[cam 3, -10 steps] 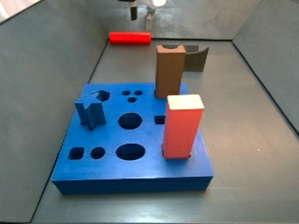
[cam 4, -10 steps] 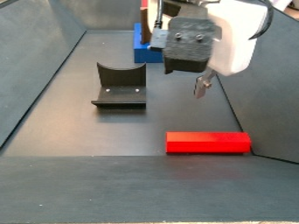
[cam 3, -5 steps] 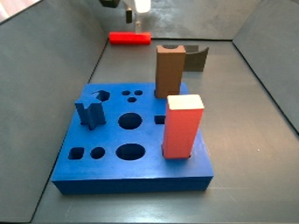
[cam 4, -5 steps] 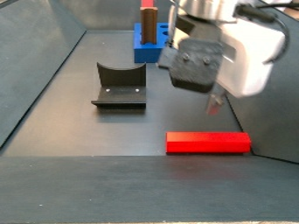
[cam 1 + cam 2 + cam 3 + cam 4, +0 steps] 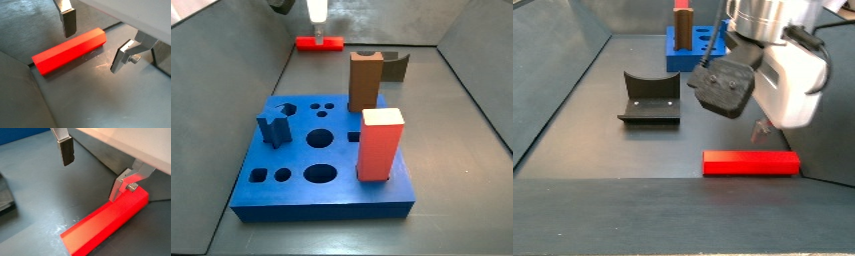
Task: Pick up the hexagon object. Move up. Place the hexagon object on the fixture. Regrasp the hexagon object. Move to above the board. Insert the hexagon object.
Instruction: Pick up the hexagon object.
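I will next grab the hexagon object across the middle of its long body [image 5: 319, 43] with my gripper, so I can lift it for placing on the fixture [image 5: 396, 66].
The hexagon object [image 5: 319, 43] is a slim red rod lying flat on the grey floor, by the far wall in one side view [image 5: 751, 163] and by the near wall in the other. My gripper [image 5: 315, 14] hangs just above it, open and holding nothing. In both wrist views the two fingers [image 5: 67, 22] [image 5: 124, 184] stand wide apart over the floor, and the hexagon object [image 5: 70, 50] [image 5: 107, 223] lies below them, one end near the gap. The fixture [image 5: 651, 98] [image 5: 396, 66] stands apart from the rod. The blue board [image 5: 305, 172] lies in the foreground.
A brown post [image 5: 365, 80] and a thick red block with a pale top [image 5: 381, 143] stand upright in the board, and a small blue peg [image 5: 274, 130] rises from it. Grey walls close in the floor on the sides and back.
The gripper has come down and shifted sideways until it hangs over the red rod. The rod, fixture and board have not moved.
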Controlling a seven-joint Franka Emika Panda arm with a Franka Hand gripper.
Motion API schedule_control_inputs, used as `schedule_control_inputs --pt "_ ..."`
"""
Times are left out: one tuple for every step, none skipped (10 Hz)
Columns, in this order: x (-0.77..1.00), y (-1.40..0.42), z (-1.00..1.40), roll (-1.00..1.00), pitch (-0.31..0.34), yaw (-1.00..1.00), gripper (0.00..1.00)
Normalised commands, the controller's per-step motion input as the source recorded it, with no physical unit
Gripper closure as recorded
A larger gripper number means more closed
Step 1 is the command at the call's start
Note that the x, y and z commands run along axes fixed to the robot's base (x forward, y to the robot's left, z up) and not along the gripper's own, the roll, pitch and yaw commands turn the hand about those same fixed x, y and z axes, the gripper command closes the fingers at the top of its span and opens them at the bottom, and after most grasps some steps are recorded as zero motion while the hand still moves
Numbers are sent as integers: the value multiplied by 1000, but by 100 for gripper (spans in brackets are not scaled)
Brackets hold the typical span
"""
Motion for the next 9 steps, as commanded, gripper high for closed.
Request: schedule_control_inputs --pt "-414 603 -251 -229 -171 -97 0" --pt "-514 760 -260 -251 -194 0 0" --pt "-466 683 -271 -267 -190 0 0" --pt "-326 706 -466 -303 -203 0 0" --pt "-66 600 -511 -287 -154 -123 0" --pt "0 457 -466 -301 -146 -269 0" --pt "86 377 -497 -267 -141 -374 0" --pt "240 320 -463 -270 -154 -414 0" --pt "257 229 -374 -319 -176 -417 0"
